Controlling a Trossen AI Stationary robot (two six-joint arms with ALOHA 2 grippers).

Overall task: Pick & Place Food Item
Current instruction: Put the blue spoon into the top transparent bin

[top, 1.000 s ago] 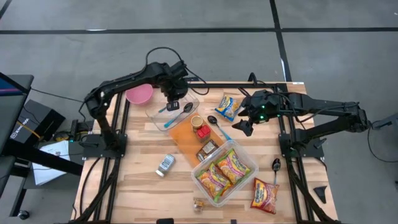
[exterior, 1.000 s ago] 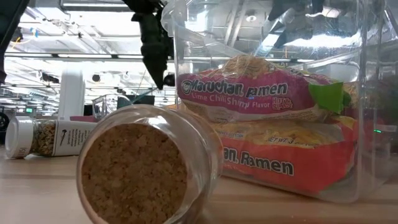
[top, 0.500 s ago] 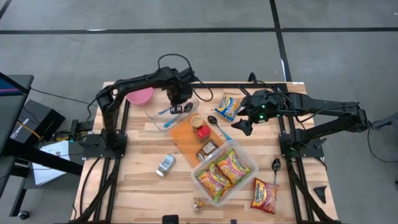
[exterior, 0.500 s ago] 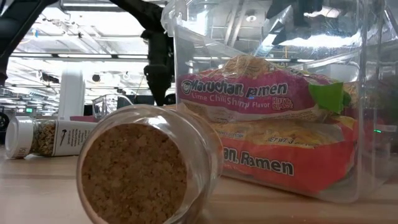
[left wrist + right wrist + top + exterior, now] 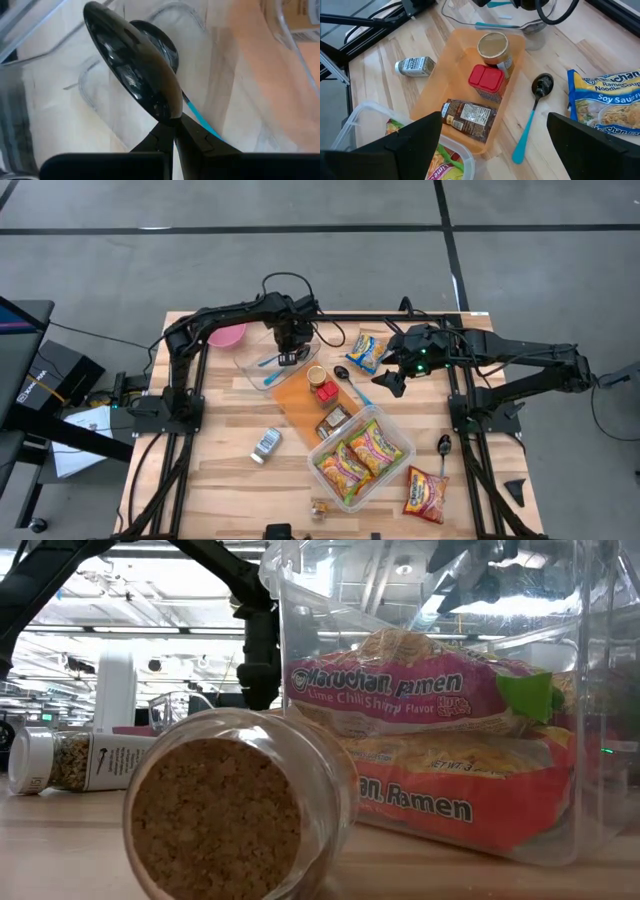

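Note:
The held spoon's bowl (image 5: 132,65) hangs low over another spoon, inside the clear container's sides, so it is now time for my left gripper to release the held spoon.
My left gripper (image 5: 290,356) is inside the clear container (image 5: 262,370) at the table's far middle, shut on a black spoon with a teal handle (image 5: 135,70). It also shows in the low view (image 5: 260,665). My right gripper (image 5: 392,383) hangs open and empty above the table right of the orange tray (image 5: 300,405); its wide-apart fingers frame the right wrist view (image 5: 495,150). A Soy Sauce ramen pack (image 5: 366,350) lies flat on the table by it. Two ramen packs lie in a clear tub (image 5: 362,455). My left gripper pinches the spoon at its neck (image 5: 176,118), where the black bowl meets the teal handle (image 5: 200,120), between its two fingers. The bowl sticks out past the fingertips, tilted, above the container's clear floor. Whether the handle's end rests on anything is hidden.
The orange tray holds a jar (image 5: 493,46), a red box (image 5: 487,79) and a brown packet (image 5: 470,116). A second teal-handled spoon (image 5: 535,107) lies beside it. A pink bowl (image 5: 225,332), a spice shaker (image 5: 266,444), a small jar (image 5: 322,508) and another ramen pack (image 5: 426,492) lie around.
My left gripper has gone toward the table's right edge and down into the clear container. My right arm has kept still.

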